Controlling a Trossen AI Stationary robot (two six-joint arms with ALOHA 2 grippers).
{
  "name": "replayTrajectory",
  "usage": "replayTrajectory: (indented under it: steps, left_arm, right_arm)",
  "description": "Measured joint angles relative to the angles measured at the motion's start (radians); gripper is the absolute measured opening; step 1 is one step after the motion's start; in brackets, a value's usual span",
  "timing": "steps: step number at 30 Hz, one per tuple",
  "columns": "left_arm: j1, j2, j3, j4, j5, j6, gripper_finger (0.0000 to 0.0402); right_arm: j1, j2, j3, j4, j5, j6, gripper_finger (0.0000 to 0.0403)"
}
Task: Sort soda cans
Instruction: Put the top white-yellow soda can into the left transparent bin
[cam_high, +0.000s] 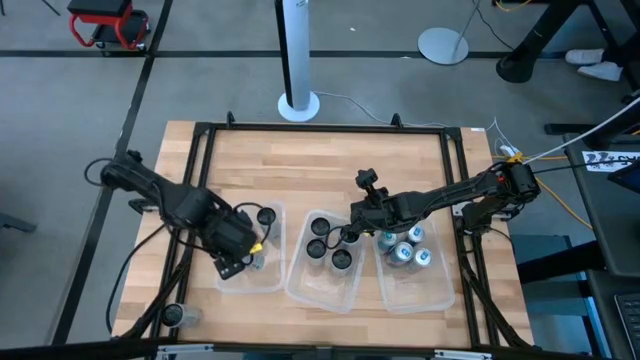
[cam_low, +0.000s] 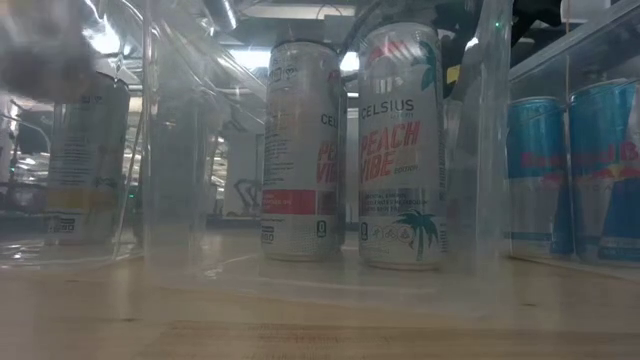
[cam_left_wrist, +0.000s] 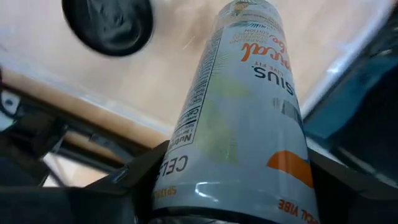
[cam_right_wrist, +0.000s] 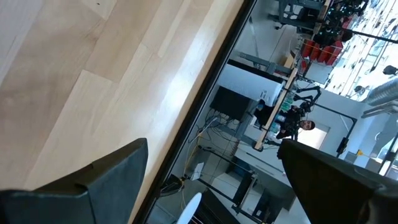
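My left gripper holds the white can and should keep holding it until I bring it down upright. The white can's lower end (cam_left_wrist: 247, 11) is hanging tilted above the bottom of the bin.
Three clear bins stand side by side on the table. My left gripper (cam_high: 247, 252) is above the left bin (cam_high: 272, 280), shut on a white Celsius soda can (cam_left_wrist: 249, 118). A dark-topped can (cam_high: 265, 215) stands in that bin. The middle bin (cam_high: 322, 290) holds three dark-topped cans (cam_high: 318, 250), two of them white in the low view (cam_low: 400, 145). Several blue-and-silver cans (cam_high: 403, 253) stand in the right bin (cam_high: 420, 295). My right gripper (cam_high: 350, 233) hovers open over the middle bin's right side; nothing is between its fingers (cam_right_wrist: 118, 174). My left gripper pinches the white can by its side wall near the upper end (cam_left_wrist: 186, 186), one finger (cam_left_wrist: 140, 177) on each side. The fingers come from above and lie across the can. The can points down below them toward the bin floor, slightly tilted. Its lower end (cam_left_wrist: 249, 9) does not rest there.
One more can (cam_high: 173, 316) lies outside the bins by the table's near left corner. A black frame (cam_high: 205, 135) runs round the table. A white pole base (cam_high: 298, 104) stands beyond the far edge. Bare wood (cam_high: 330, 170) lies between bins and far edge. A person (cam_right_wrist: 305, 126) shows in the room.
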Motion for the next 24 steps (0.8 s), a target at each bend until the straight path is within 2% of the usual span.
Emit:
replayTrajectory:
  steps: [10, 24]
  left_arm:
    - [-0.003, -0.001, -0.176, -0.002, 0.017, 0.034, 0.0263]
    - [-0.002, -0.003, -0.315, 0.066, 0.02, 0.061, 0.0263]
  right_arm:
    - [0.0, 0.0, 0.0, 0.003, 0.0, -0.001, 0.0364]
    - [0.0, 0.0, 0.0, 0.008, -0.001, -0.002, 0.0364]
